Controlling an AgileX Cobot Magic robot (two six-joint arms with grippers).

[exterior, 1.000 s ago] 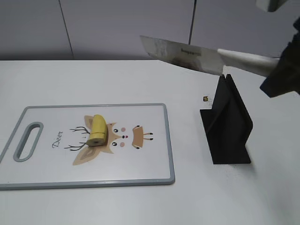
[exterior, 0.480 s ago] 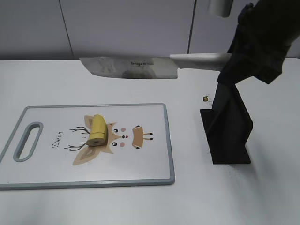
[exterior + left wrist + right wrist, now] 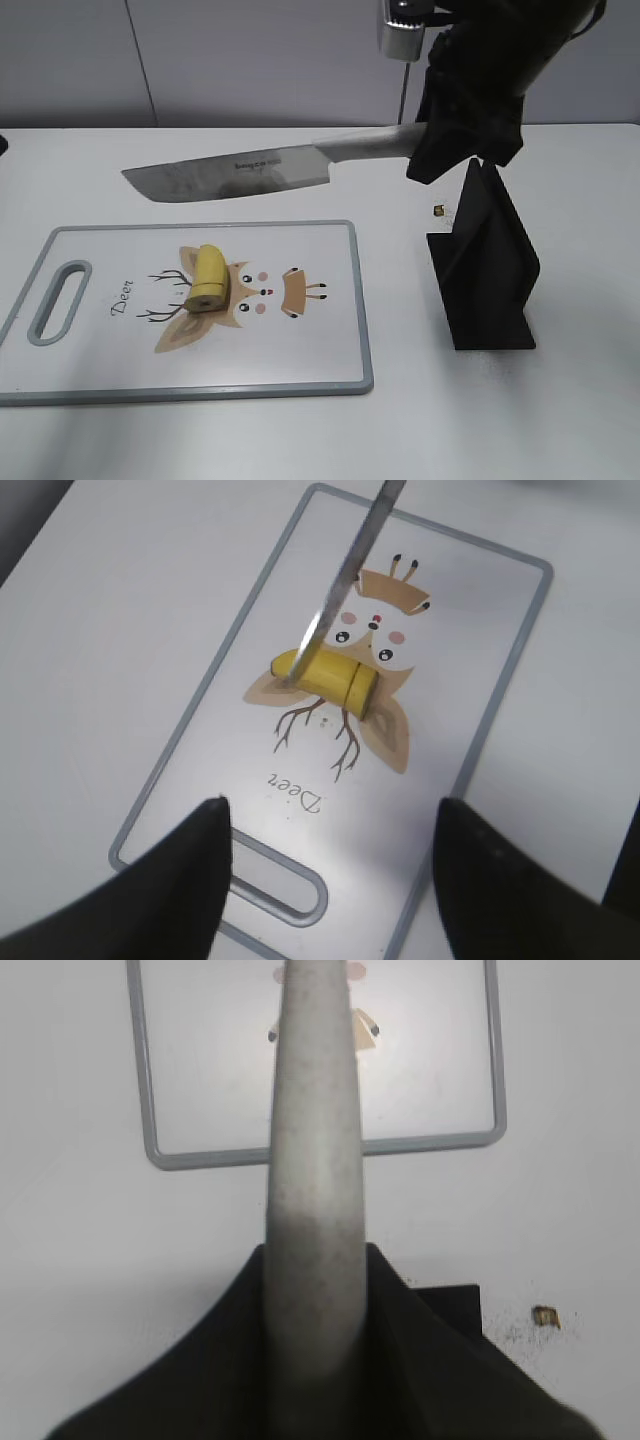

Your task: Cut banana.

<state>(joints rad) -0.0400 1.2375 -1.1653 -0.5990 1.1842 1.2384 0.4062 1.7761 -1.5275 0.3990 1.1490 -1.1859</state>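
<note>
The left gripper pinches the knife's blade by its tip end next, to steady the knife as it cuts the banana.
A short yellow banana piece lies on the white cutting board with a deer drawing; it also shows in the left wrist view. My right gripper is shut on the grey handle of a knife, held in the air above the board's far edge, blade pointing left. In the right wrist view the handle runs up from the jaws. My left gripper is open and empty, high above the board's handle end; only its tip shows at the left edge of the exterior view.
A black knife stand sits on the white table right of the board. A small brown crumb lies beside it, also seen in the right wrist view. The board's slot handle is at its left end.
My right arm has swung left from above the stand, carrying the knife over the board and lowering it closer to the banana. The banana and board have not moved.
</note>
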